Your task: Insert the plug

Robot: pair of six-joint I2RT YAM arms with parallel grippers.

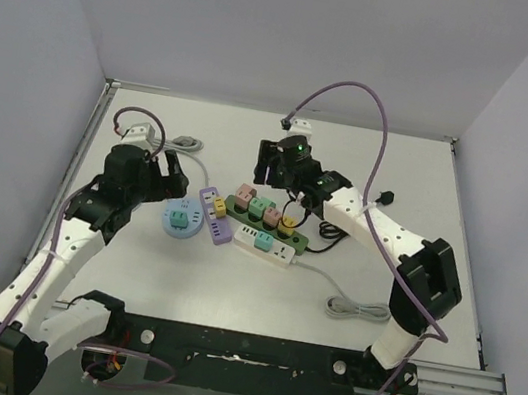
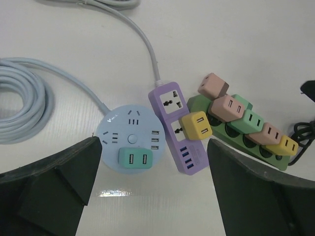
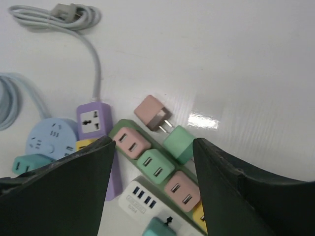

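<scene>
My left gripper will next grab the loose pink plug across its prong and back ends, so its sides stay free for my right gripper to insert it.
A loose pink plug (image 3: 152,112) lies on its side, prongs bare, behind the green power strip (image 3: 117,129). A loose green plug (image 3: 179,143) rests beside it at the strip's far edge. A pink (image 3: 132,141), a green (image 3: 155,165) and another pink plug (image 3: 183,191) sit in the strip. My right gripper (image 3: 153,162) hangs open above this strip with nothing between its fingers. My left gripper (image 2: 152,187) is open and empty above the round blue socket (image 2: 129,132), which carries a teal plug (image 2: 134,160).
A purple strip (image 2: 170,101) with a yellow plug (image 2: 196,125) lies between the blue socket and the green strip. A white strip (image 1: 264,245) lies in front of them. Coiled grey cables rest at back left (image 2: 22,105) and front right (image 1: 352,309).
</scene>
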